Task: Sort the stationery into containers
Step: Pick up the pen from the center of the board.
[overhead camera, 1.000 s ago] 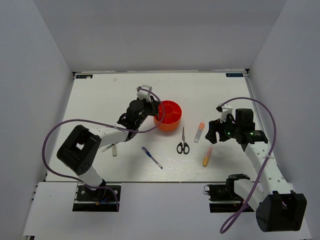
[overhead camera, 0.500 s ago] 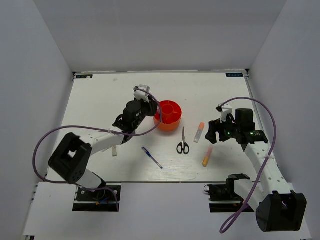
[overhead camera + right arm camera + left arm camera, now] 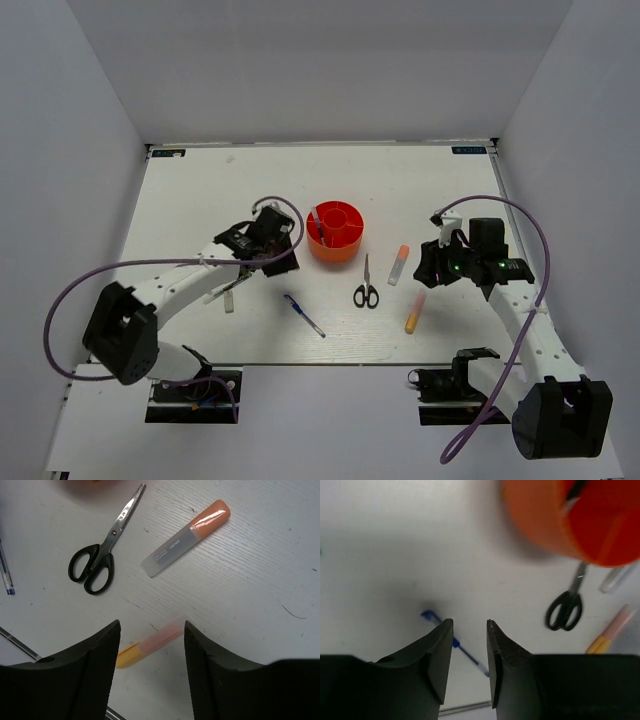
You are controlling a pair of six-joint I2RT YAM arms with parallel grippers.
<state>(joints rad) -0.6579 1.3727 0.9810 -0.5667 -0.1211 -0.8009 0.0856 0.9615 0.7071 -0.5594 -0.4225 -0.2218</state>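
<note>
The pen's far end should stay free to go into the tub (image 3: 337, 245), so the left gripper needs to pick up the lying blue pen near its cap end (image 3: 295, 305) next.
The red-orange tub (image 3: 337, 245) stands mid-table, with one pen (image 3: 316, 221) standing in its left compartment. The other blue pen (image 3: 304, 315) lies in front of it. The black-handled scissors (image 3: 366, 286), the white marker with orange cap (image 3: 399, 265) and the orange-yellow highlighter (image 3: 414, 313) lie to the right. My left gripper (image 3: 277, 249) is open and empty, left of the tub; in its wrist view the jaws (image 3: 469, 623) hang over the lying pen (image 3: 462, 650). My right gripper (image 3: 428, 268) is open and empty, its jaws (image 3: 152, 626) straddling the highlighter (image 3: 150, 642) from above.
The right wrist view shows the scissors (image 3: 100, 550) and the marker (image 3: 185, 537) just beyond the highlighter. The left wrist view shows the tub (image 3: 555, 525) at upper right and the scissors (image 3: 565, 607) beyond. White walls enclose the table on three sides.
My left gripper has drawn back from over the tub, leftward and toward the near side, leaving a pen in the tub. The right arm has barely moved.
</note>
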